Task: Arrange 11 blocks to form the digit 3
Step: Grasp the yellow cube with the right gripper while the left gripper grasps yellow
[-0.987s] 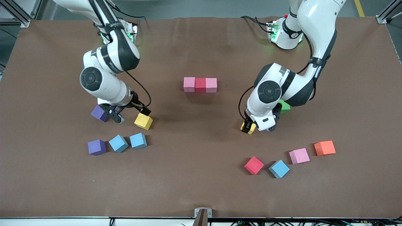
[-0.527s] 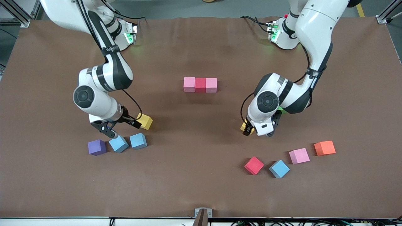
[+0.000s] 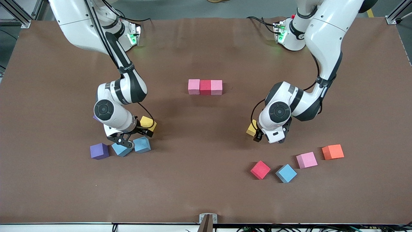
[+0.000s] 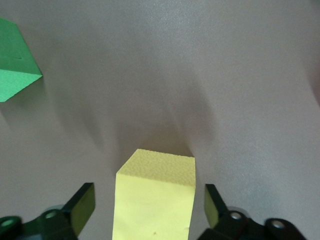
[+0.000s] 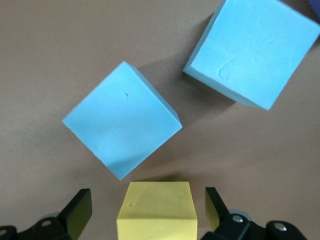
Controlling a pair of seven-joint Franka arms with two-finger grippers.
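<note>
My right fingertips are out past the middle of the block, so it is too early to close. My right gripper should move about 3 cm back toward my base and about 1 cm down first, to the yellow block's middle (image 3: 147,123) (image 5: 157,217).
A touching row of pink, red and pink blocks (image 3: 205,87) lies mid-table. My right gripper (image 3: 136,136) (image 5: 148,210) is open, its fingers either side of a yellow block (image 3: 146,122) (image 5: 157,202) with gaps showing. Two light blue blocks (image 3: 121,149) (image 3: 142,144) (image 5: 122,125) (image 5: 255,47) and a purple block (image 3: 99,150) lie close by. My left gripper (image 3: 258,136) (image 4: 149,202) is open around a second yellow block (image 3: 251,129) (image 4: 155,195), not touching it. A green block (image 4: 12,65) sits near it, hidden by the arm in the front view.
Nearer the front camera, at the left arm's end, lie a red block (image 3: 260,169), a light blue block (image 3: 285,173), a pink block (image 3: 306,159) and an orange cube (image 3: 332,151). A sliver of another purple block (image 3: 95,118) shows beside the right arm.
My right gripper came down to the yellow block. My left gripper shifted slightly around its yellow block.
</note>
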